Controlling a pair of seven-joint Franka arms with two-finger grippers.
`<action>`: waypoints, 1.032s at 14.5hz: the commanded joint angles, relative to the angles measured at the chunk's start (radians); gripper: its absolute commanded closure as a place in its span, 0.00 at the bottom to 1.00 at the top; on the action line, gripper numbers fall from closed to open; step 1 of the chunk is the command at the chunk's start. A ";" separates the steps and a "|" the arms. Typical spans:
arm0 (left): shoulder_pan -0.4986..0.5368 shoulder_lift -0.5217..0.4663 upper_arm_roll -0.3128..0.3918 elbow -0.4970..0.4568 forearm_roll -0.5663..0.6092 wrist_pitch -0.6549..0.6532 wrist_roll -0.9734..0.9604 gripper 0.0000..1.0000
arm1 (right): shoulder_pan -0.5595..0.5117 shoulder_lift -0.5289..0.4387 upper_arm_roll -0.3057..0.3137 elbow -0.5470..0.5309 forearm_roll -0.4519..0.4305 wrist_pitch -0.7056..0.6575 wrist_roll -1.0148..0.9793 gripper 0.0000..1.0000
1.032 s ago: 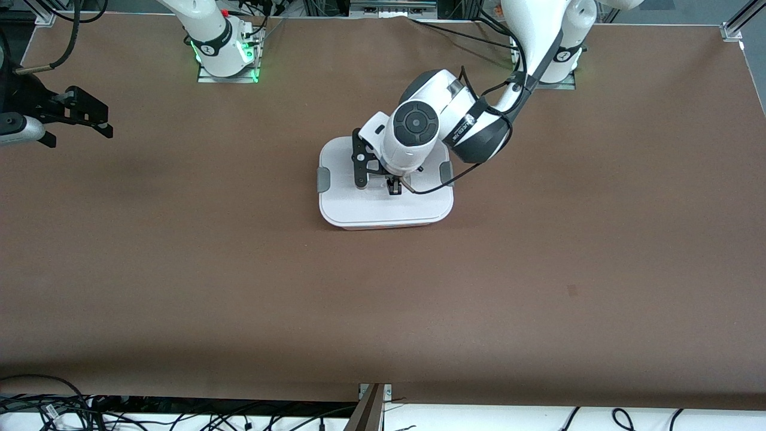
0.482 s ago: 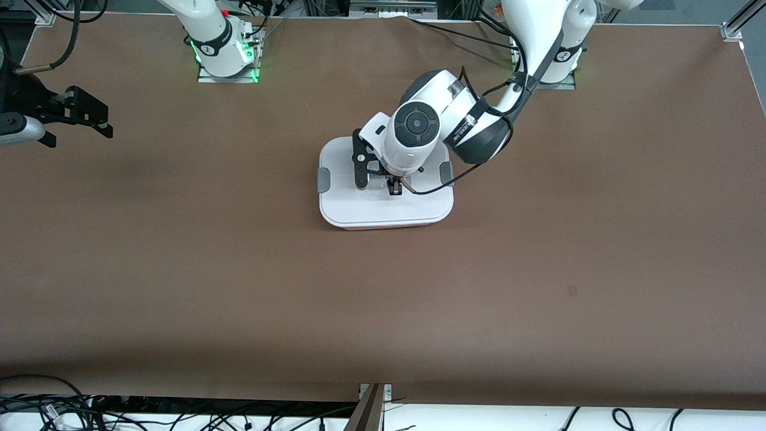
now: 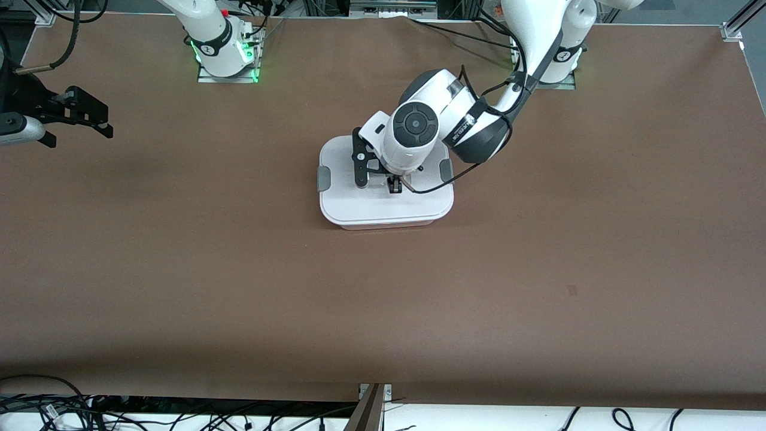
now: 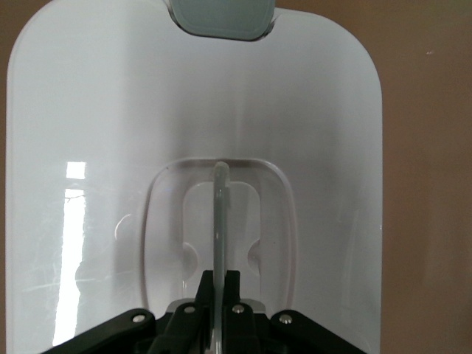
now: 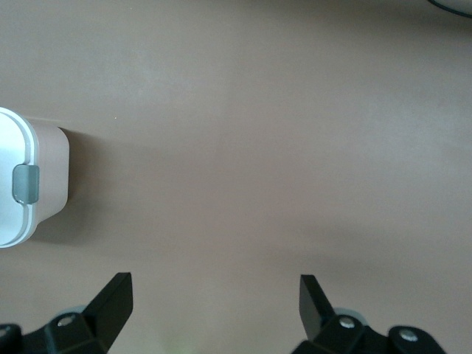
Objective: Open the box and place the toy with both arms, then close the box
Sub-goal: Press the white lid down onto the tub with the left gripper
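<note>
The white lid is flat on the pinkish box body (image 3: pixel 384 225) in the front view, so the left gripper should open now.
The box (image 3: pixel 383 206) stands mid-table, its flat white lid (image 4: pixel 88 147) lying on the pinkish body (image 5: pixel 53 169). My left gripper (image 3: pixel 394 187) points down at a slight tilt over the lid's middle. In the left wrist view the left gripper (image 4: pixel 221 279) is shut on the clear handle (image 4: pixel 220 214), which stands upright out of its recess. My right gripper (image 3: pixel 99 120) hangs open above the right arm's end of the table. Nothing is between the right gripper's (image 5: pixel 214 291) fingers. The toy is out of view.
Grey clips (image 3: pixel 323 178) (image 3: pixel 446 172) sit on the lid's two short sides. One clip (image 5: pixel 26 183) also shows in the right wrist view. Brown table (image 3: pixel 239 269) surrounds the box on all sides. Cables (image 3: pixel 48 407) lie past the table's near edge.
The lid, held by the left gripper, has risen slightly; more of the pink strip shows under its near edge. The right arm has not moved.
</note>
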 commanded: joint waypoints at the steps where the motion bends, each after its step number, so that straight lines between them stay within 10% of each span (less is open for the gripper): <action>1: 0.004 -0.024 0.002 -0.014 -0.023 -0.032 0.026 1.00 | -0.007 -0.010 0.009 -0.003 -0.005 0.001 0.011 0.00; 15: 0.004 0.009 0.003 -0.013 -0.022 0.012 0.020 1.00 | -0.006 0.005 0.009 0.001 0.002 0.007 0.000 0.00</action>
